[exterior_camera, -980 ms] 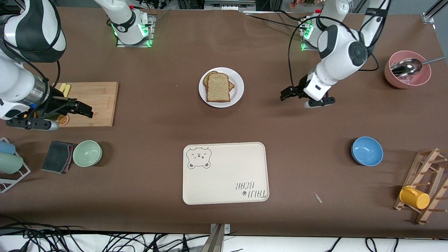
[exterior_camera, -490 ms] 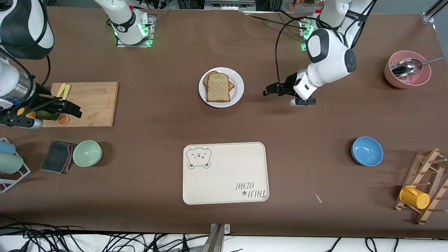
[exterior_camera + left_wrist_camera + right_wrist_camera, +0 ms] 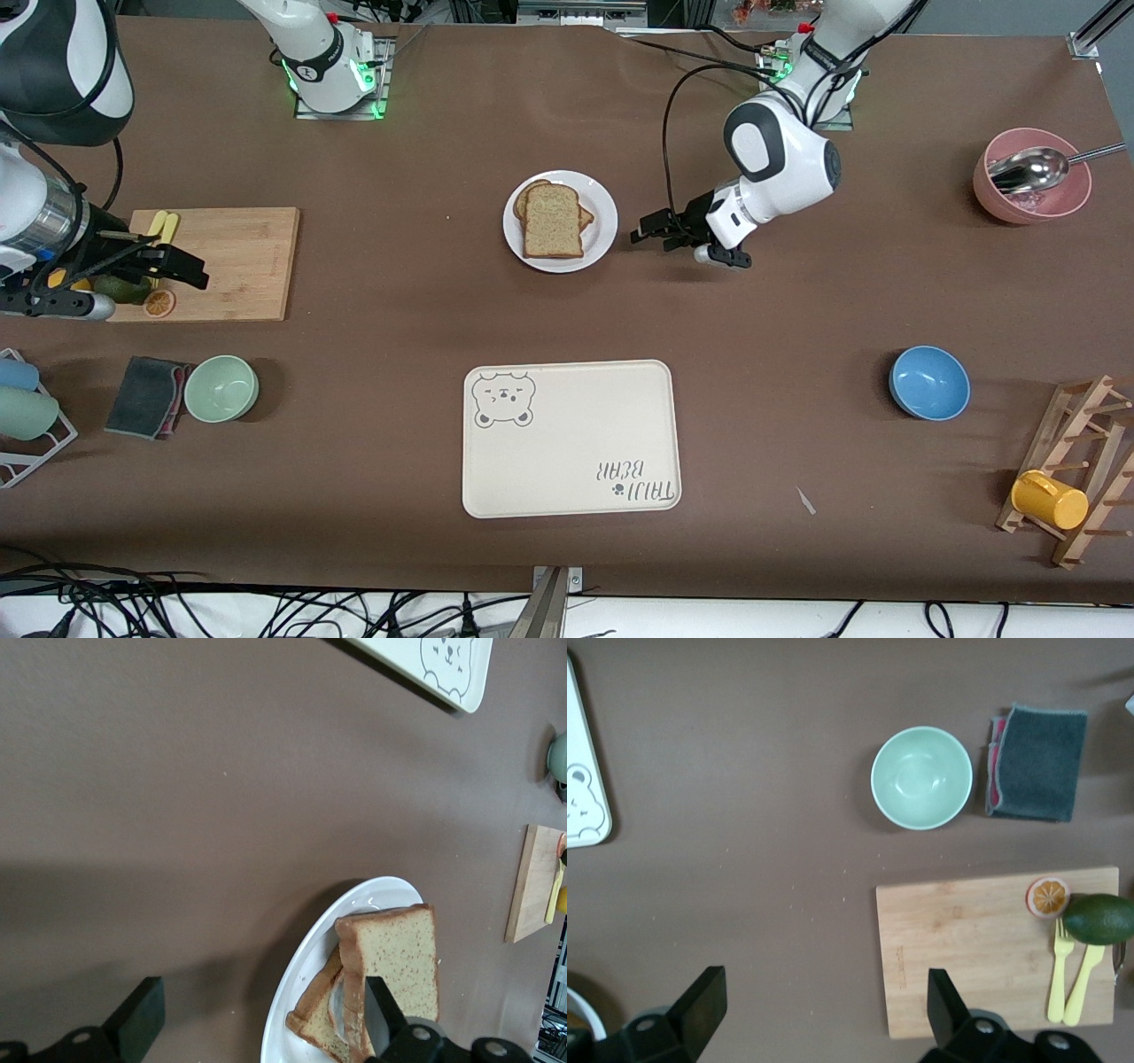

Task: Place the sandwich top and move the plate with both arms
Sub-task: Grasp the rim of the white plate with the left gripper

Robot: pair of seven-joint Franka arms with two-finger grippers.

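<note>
The plate's rim [image 3: 608, 221] is the part my left gripper needs to grab next, to move the plate with the sandwich onto the cream tray [image 3: 570, 439].
The plate [image 3: 601, 232] sits mid-table, nearer the arms' bases than the tray. The sandwich top [image 3: 552, 221], a tan speckled slice, lies on a lower slice on the plate. In the left wrist view the sandwich top [image 3: 399, 948] covers a slice with a bit of white showing between them, on the plate [image 3: 306, 970]. My left gripper [image 3: 654, 234] is open and empty, low beside the plate's rim toward the left arm's end; it also shows in the left wrist view [image 3: 261, 1023]. My right gripper [image 3: 182, 266] is open and empty over the cutting board's edge; the right wrist view [image 3: 824, 1005] shows it too.
A cream bear-print tray [image 3: 571, 439] lies nearer the front camera than the plate. A wooden cutting board [image 3: 235, 261] holds a yellow fork and knife, an orange slice and a green fruit. A green bowl [image 3: 221, 388], grey cloth [image 3: 146, 396], blue bowl [image 3: 928, 382], pink bowl [image 3: 1032, 188], mug rack [image 3: 1076, 470].
My left gripper has moved across the table toward the plate and now sits beside its rim. My right gripper has drawn back a little toward the right arm's end of the table.
</note>
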